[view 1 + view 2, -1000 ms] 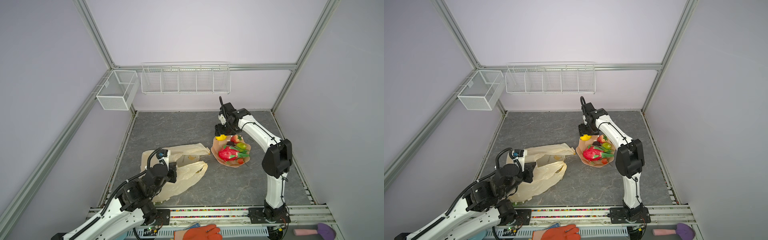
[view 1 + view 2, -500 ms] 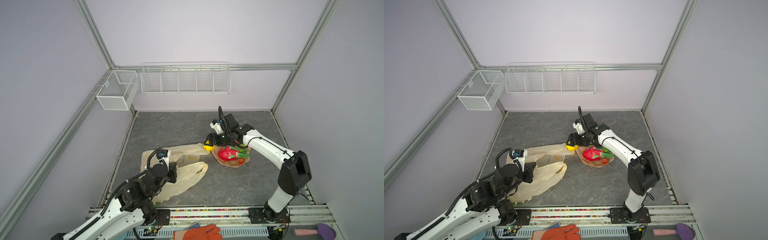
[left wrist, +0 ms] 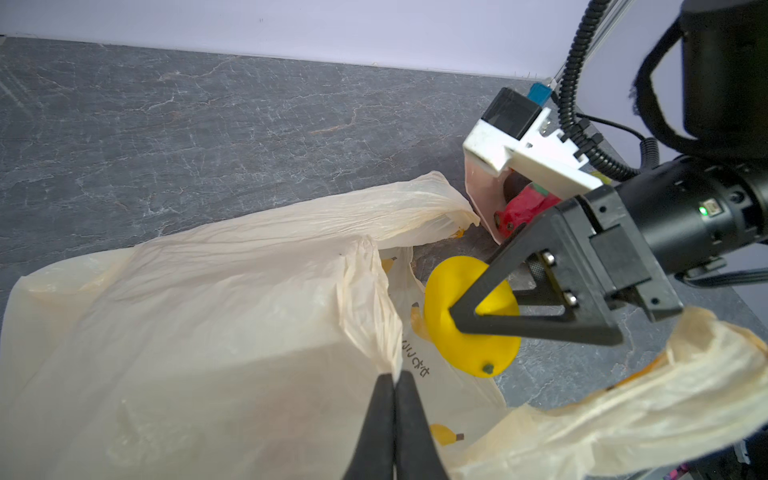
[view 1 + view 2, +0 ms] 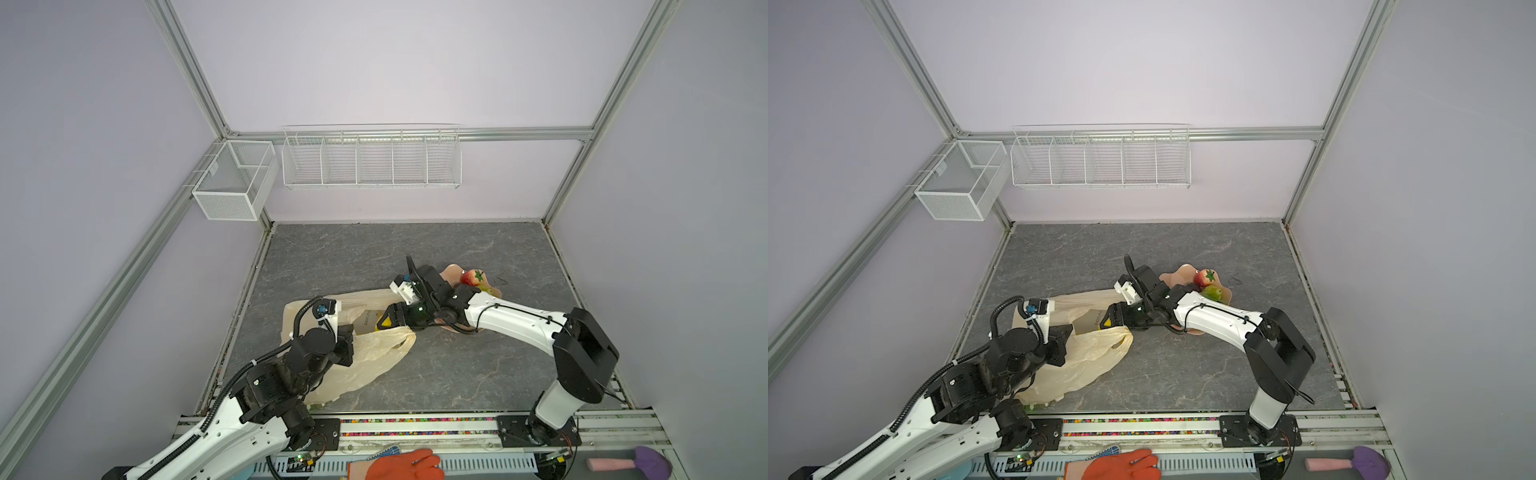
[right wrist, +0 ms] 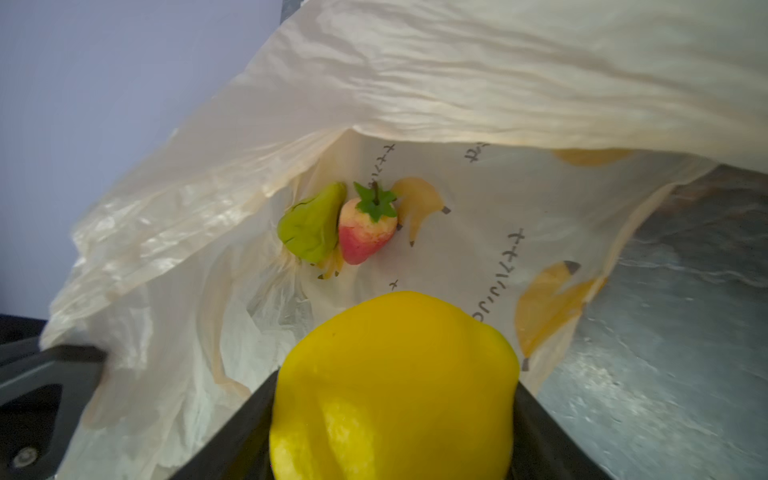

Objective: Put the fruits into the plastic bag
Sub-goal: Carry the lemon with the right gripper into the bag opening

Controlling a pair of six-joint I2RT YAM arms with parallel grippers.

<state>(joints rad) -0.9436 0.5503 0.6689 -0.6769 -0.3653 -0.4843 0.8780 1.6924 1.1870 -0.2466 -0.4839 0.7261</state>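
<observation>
The lemon (image 5: 396,392) and the robot's fingers are only at the bag's lower edge (image 5: 562,345), so the robot will move the lemon further in before its right gripper lets go of it.
The cream plastic bag (image 4: 374,353) (image 4: 1088,357) lies on the grey floor with its mouth held up. My left gripper (image 3: 394,376) (image 4: 347,336) is shut on the bag's upper edge (image 3: 374,291). My right gripper (image 4: 384,322) (image 4: 1106,322) (image 3: 461,309) is shut on the yellow lemon (image 3: 478,349) (image 5: 395,374) right at the bag's mouth. Deep inside the bag (image 5: 457,83) lie a strawberry (image 5: 365,232) and a green fruit (image 5: 311,226). The peach plate (image 4: 451,272) (image 4: 1177,276) carries another strawberry (image 4: 471,277) (image 4: 1204,277), a green fruit (image 4: 1212,293) and the red dragon fruit (image 3: 521,208).
My right arm (image 4: 519,322) stretches low over the plate. Two white wire baskets (image 4: 370,158) (image 4: 232,183) hang on the back and left walls. An orange glove (image 4: 399,463) and a purple-headed tool (image 4: 648,461) lie past the front rail.
My right gripper has carried the lemon left from the plate to the bag's mouth. My left gripper has kept its hold on the bag and has not moved.
</observation>
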